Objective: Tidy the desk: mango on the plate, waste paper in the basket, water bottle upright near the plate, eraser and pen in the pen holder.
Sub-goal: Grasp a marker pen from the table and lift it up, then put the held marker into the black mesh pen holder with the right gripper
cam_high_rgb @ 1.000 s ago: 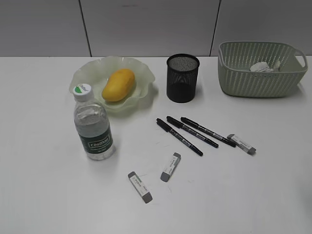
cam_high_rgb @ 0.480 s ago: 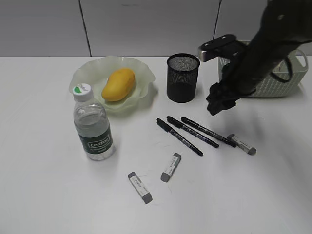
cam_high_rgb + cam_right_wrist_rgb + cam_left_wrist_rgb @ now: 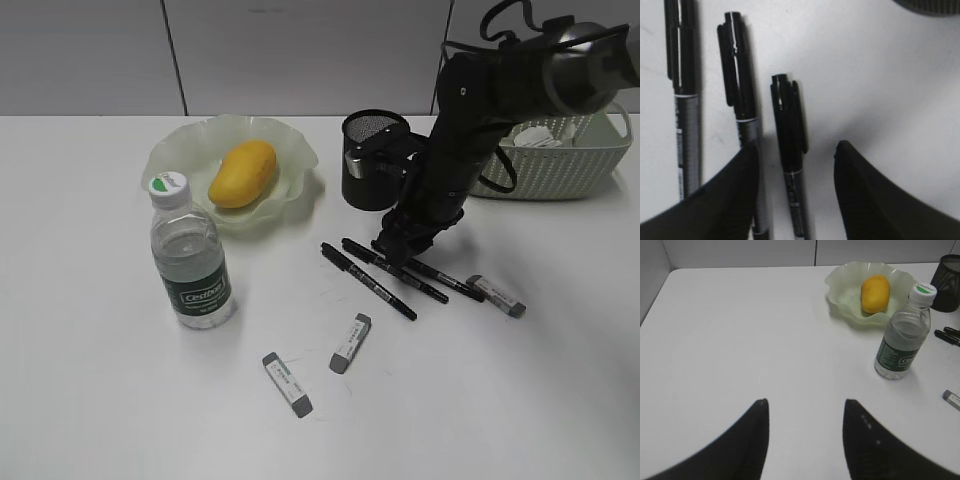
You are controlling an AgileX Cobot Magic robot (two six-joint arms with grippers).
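Note:
My right gripper takes hold of the third black pen by its end with the cap next, to put the pen in the pen holder.
The mango lies on the pale-green plate; both also show in the left wrist view, mango and plate. The water bottle stands upright in front of the plate. Three black pens lie side by side on the desk, with three grey erasers around them. My right gripper is open, low over the pens, its fingers straddling the rightmost pen. The pen holder stands behind it. Waste paper lies in the basket. My left gripper is open and empty.
A grey panelled wall runs along the back of the desk. The bare tabletop stretches to the left of the plate and bottle.
My right arm has come into view from the right and dropped down to the left, from beside the basket to just over the pens. Nothing else has moved.

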